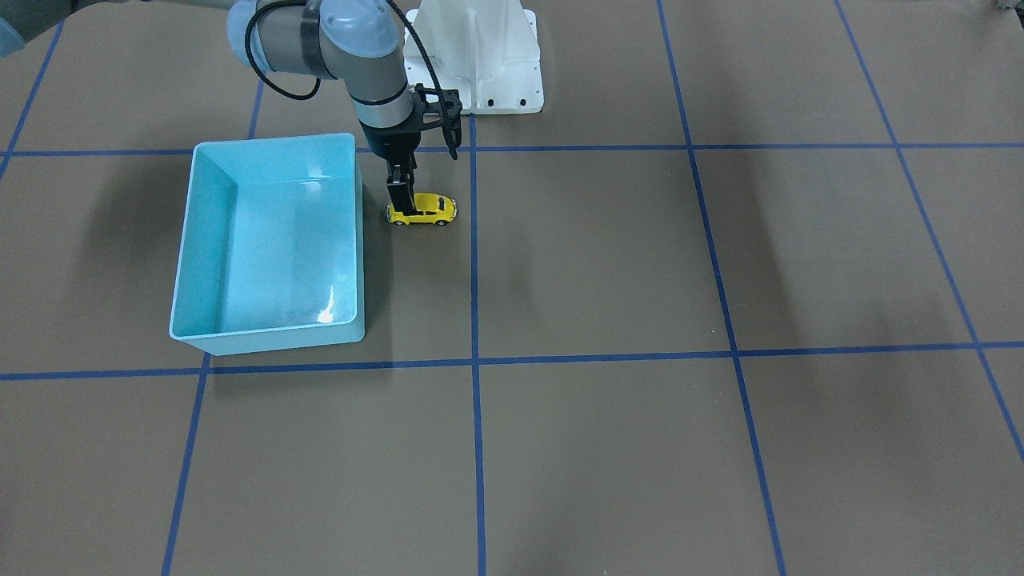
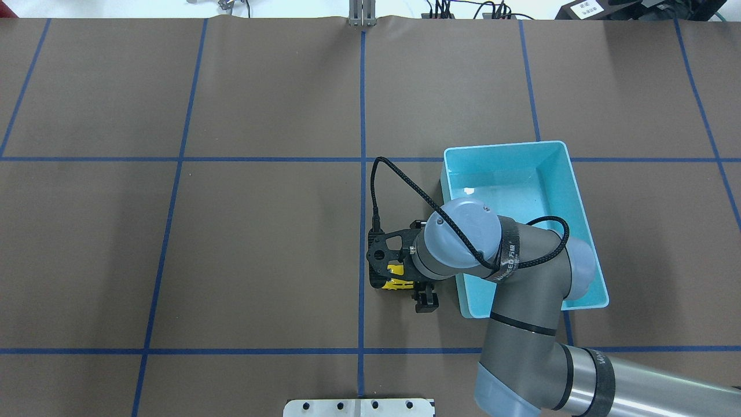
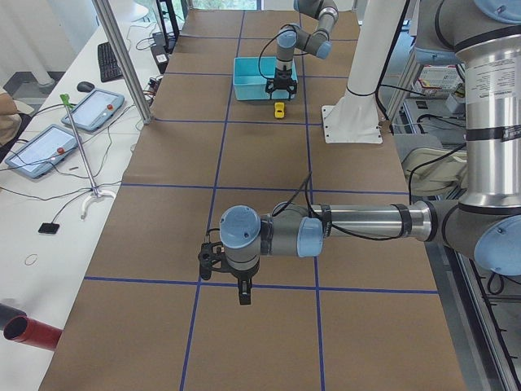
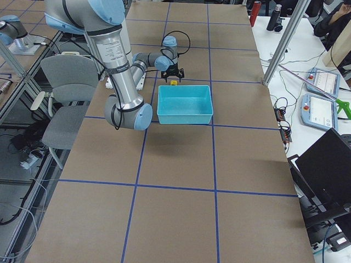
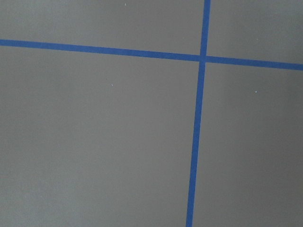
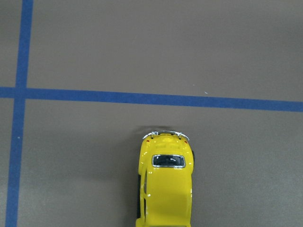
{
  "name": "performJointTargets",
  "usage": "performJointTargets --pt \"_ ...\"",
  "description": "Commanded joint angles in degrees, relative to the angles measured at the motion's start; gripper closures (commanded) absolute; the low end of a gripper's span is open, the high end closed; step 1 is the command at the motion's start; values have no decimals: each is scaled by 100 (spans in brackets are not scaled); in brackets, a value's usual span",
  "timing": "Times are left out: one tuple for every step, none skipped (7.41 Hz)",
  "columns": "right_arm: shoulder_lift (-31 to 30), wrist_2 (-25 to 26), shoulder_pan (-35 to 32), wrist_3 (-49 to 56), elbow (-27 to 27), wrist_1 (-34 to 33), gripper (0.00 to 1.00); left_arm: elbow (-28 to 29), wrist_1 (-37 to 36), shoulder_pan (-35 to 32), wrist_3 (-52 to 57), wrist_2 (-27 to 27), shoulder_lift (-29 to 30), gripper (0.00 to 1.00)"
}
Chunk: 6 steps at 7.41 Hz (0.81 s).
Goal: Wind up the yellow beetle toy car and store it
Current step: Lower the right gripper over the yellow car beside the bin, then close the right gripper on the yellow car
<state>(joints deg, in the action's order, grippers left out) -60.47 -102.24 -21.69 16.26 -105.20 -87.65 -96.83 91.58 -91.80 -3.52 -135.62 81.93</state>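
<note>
My right gripper's fingers are still above the yellow car [image 1: 433,206] [image 6: 168,194], so it is too early to close on the car. The gripper moves lower next.
The yellow beetle toy car [image 1: 428,210] stands on its wheels on the brown table, just beside the light blue bin [image 1: 272,142], which holds nothing. My right gripper [image 1: 400,214] points straight down over the car's end nearest the bin. It looks open, with one finger [image 2: 426,300] standing apart from the car [image 2: 398,284] on the robot's side and the other on the far side. In the right wrist view the car [image 6: 165,189] shows from above at the bottom edge. My left gripper [image 3: 242,295] hangs over bare table far away; I cannot tell its state.
Blue tape lines [image 1: 474,264] divide the table into squares. The white robot base [image 1: 480,56] stands just behind the car. A side bench with tablets [image 3: 49,142] and a metal pole [image 3: 122,57] runs along the table's near side.
</note>
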Motion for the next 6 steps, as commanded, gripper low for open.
performJointTargets --pt "70 73 50 -53 156 11 0 6 0 -5 0 18 -11 0" --pt "88 117 77 -53 314 220 0 85 0 4 0 9 -11 0" --pt "105 134 121 -62 560 510 0 129 0 4 0 9 7 0" --pt "166 143 130 -131 614 565 0 129 0 4 0 9 16 0" --pt "219 143 130 -132 702 574 0 129 0 4 0 9 7 0" --pt "272 152 130 -132 781 574 0 129 0 4 0 9 7 0"
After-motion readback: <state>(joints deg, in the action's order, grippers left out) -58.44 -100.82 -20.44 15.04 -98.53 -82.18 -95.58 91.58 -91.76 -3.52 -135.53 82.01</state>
